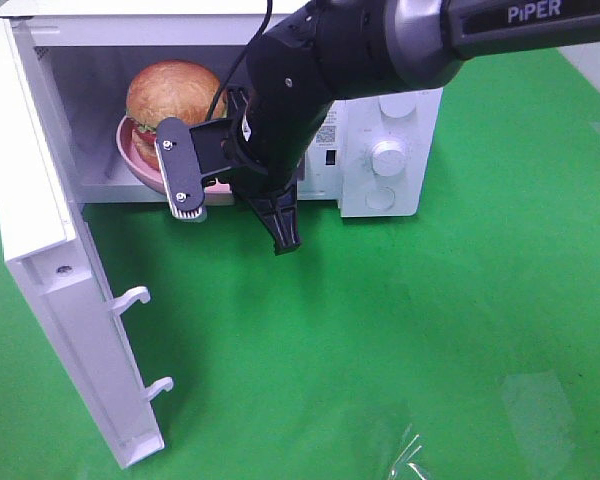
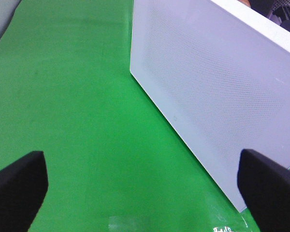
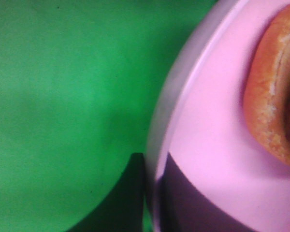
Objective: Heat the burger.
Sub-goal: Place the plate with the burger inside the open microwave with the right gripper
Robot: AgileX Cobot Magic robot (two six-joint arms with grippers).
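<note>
My right gripper should keep holding the plate until the plate is farther inside. The pink plate's near rim sticks out past the microwave's front edge point(image 1: 120, 194).
The burger point(image 1: 175, 95), with a golden-brown bun, sits on a pink plate point(image 1: 138, 165) inside the open white microwave point(image 1: 380, 120). My right gripper point(image 1: 223, 180) reaches across to the cavity's mouth and is shut on the plate's near rim. The right wrist view shows the pink plate point(image 3: 217, 121), the burger point(image 3: 275, 96) and dark fingers point(image 3: 135, 193) pinching the rim. My left gripper point(image 2: 142, 193) is open and holds nothing. It hangs over the green mat and faces the outer side of the microwave door point(image 2: 217, 96). It is not seen in the high view.
The microwave door point(image 1: 40, 250) is swung wide open toward the front left, its two latch hooks point(image 1: 130, 297) sticking out. The control knob point(image 1: 388, 157) is on the microwave's right panel. A scrap of clear plastic point(image 1: 410, 460) lies on the green mat point(image 1: 430, 330) at the front.
</note>
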